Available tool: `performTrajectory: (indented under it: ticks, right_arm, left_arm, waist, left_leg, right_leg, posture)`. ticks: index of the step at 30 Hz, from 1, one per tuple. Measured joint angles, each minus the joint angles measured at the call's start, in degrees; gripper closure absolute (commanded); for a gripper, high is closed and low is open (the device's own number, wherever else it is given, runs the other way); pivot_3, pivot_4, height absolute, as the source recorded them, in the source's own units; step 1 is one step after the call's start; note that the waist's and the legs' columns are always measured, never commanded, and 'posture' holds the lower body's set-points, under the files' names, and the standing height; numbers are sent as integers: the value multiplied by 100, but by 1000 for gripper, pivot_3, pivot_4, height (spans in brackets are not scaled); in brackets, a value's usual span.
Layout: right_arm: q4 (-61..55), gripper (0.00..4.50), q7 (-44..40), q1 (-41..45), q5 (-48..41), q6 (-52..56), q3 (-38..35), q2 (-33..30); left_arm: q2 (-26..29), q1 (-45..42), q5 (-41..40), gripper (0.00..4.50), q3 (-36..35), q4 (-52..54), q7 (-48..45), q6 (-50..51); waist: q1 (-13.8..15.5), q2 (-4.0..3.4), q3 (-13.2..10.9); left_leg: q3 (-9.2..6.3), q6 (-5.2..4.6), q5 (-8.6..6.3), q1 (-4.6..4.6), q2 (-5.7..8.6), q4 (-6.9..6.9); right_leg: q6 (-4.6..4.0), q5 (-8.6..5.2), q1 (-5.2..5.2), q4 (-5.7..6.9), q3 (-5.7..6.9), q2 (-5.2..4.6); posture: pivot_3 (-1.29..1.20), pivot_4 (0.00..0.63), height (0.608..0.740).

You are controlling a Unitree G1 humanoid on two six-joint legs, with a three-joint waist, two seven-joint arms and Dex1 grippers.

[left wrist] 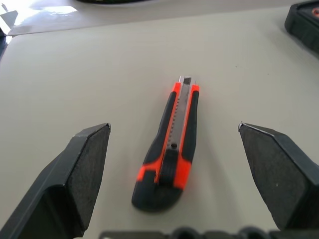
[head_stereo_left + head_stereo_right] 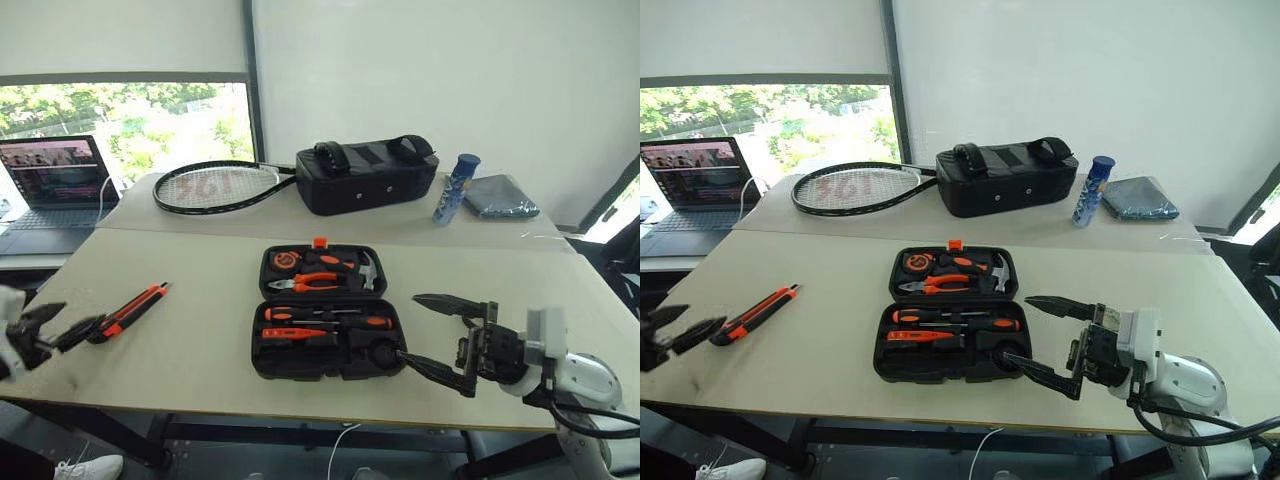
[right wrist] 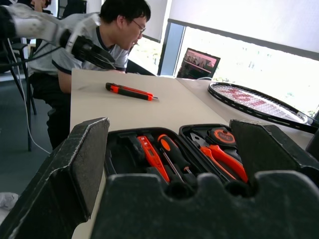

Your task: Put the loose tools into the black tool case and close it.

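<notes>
My left gripper has its fingers above the table, clear above the knife's handle, so it needs to go lower before it closes on the knife's handle.
The black tool case [image 2: 330, 366] lies open in the middle of the table. Two orange-and-black screwdrivers [image 2: 330, 321] and a slim orange tool [image 2: 295, 334] rest in its near half. Pliers [image 2: 305, 283] and a hammer [image 2: 365, 270] sit in the far half. A long orange-black utility knife [image 2: 130, 312] lies loose on the table at the left. My left gripper [image 2: 83, 314] is open at the knife's near end, with one finger on each side of the knife [image 1: 169, 149], apart from it. My right gripper [image 2: 407, 325] is open and empty beside the case's right front corner.
At the back of the table lie a tennis racket [image 2: 215, 186], a black fabric bag [image 2: 365, 175], a blue bottle [image 2: 455, 188] and a grey folded cloth [image 2: 500, 197]. A laptop [image 2: 55, 185] stands at the far left. A person [image 3: 117, 35] sits at the table's left end.
</notes>
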State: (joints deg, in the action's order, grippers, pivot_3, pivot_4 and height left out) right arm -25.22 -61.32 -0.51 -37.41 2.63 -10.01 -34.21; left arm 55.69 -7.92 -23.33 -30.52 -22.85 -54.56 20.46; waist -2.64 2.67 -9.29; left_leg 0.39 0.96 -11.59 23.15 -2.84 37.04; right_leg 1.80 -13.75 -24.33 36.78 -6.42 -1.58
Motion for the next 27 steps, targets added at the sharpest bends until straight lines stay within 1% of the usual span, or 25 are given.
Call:
performTrajectory:
  ticks: [1, 2, 4, 6, 10, 15, 18, 19, 21, 22, 24, 27]
  right_arm:
    - [-26, 0, 21, -27, 4, 3, 17, 9]
    - [-33, 0, 34, -19, 11, 8, 51, 21]
    - [-77, 0, 63, -7, 14, 7, 83, 59]
    - [-103, 0, 75, -9, 16, 7, 95, 65]
    - [-113, 0, 91, -76, 25, -1, 70, 65]
    - [-111, 0, 110, -267, 27, -54, -19, 65]
    - [-108, 0, 109, -292, 28, -88, -28, 64]
    - [-106, 0, 109, -291, 28, -91, -37, 64]
    - [-87, 0, 105, -285, 28, -92, -43, 61]
    - [-44, 0, 89, -268, 28, -94, -45, 54]
    - [34, 0, 40, -257, 28, -102, -60, 42]
    - [185, 0, -49, -261, 29, -168, -124, 31]
  left_arm:
    - [32, -297, 144, 77, 283, -244, -48, -1]
    - [37, -594, 284, 77, 554, -496, -92, -25]
    - [36, -1146, 498, 77, 1018, -1040, -230, -28]
    - [38, -1491, 617, 77, 1277, -1436, -340, -14]
    - [167, -1785, 1005, 77, 1766, -2034, -466, 2]
    - [258, -2025, 1248, 77, 1861, -2547, -440, -32]
    - [277, -2067, 1301, 699, 1906, -2649, -484, -32]
    - [278, -2066, 1301, 1112, 1906, -2678, -501, -31]
    - [278, -2044, 1298, 1714, 1904, -2689, -534, -46]
    - [276, -2021, 1295, 2178, 1898, -2687, -559, -59]
    - [267, -1993, 1267, 2710, 1849, -2670, -589, -87]
    - [199, -1876, 1167, 2713, 1722, -2631, -677, -280]
  waist:
    - [-15, 0, 0]
    - [-19, 0, 0]
    - [-24, 1, 0]
    - [-36, 2, 0]
    - [-37, 2, 0]
    - [6, 4, 1]
    - [4, 3, 1]
    - [2, 3, 1]
    - [5, 3, 1]
    - [6, 3, 1]
    - [12, 2, 1]
    - [16, 2, 1]
  left_leg:
    - [7, 0, 0, 1, -1, -9]
    - [6, -1, 0, 4, 0, -12]
    - [-1, 1, -1, 9, -4, -17]
    - [-5, 5, -5, 15, -6, -24]
    - [-7, 14, -16, 13, -4, -24]
    - [-9, 15, -15, 9, -2, -21]
    - [-7, 16, -15, -3, -2, -19]
    - [-7, 16, -15, -8, -2, -19]
    - [-7, 16, -14, -12, -2, -19]
    - [-7, 16, -14, -16, -2, -19]
    - [-6, 16, -14, -16, -2, -19]
    - [-6, 16, -14, -14, -2, -19]
  right_leg:
    - [2, 1, -4, 0, -7, 2]
    - [35, 13, -7, 4, -4, 4]
    - [33, 8, -11, 5, 0, 16]
    - [28, 1, -17, 13, 0, 19]
    - [17, -7, -17, 24, 0, 19]
    - [34, -17, -11, 25, 2, 17]
    - [35, -17, -4, 31, 0, 17]
    - [34, -17, -1, 33, -1, 17]
    - [34, -17, 2, 34, -1, 17]
    - [34, -17, 6, 34, -1, 17]
    - [34, -17, 7, 34, -2, 17]
    - [34, -17, 6, 34, -3, 16]
  posture:
    - [0, 150, 740]
    - [0, 150, 740]
    - [0, 150, 740]
    - [0, 150, 740]
    - [0, 150, 740]
    - [0, 150, 740]
    - [0, 150, 740]
    - [0, 150, 740]
    - [0, 150, 740]
    - [0, 150, 740]
    - [0, 150, 740]
    - [0, 150, 740]
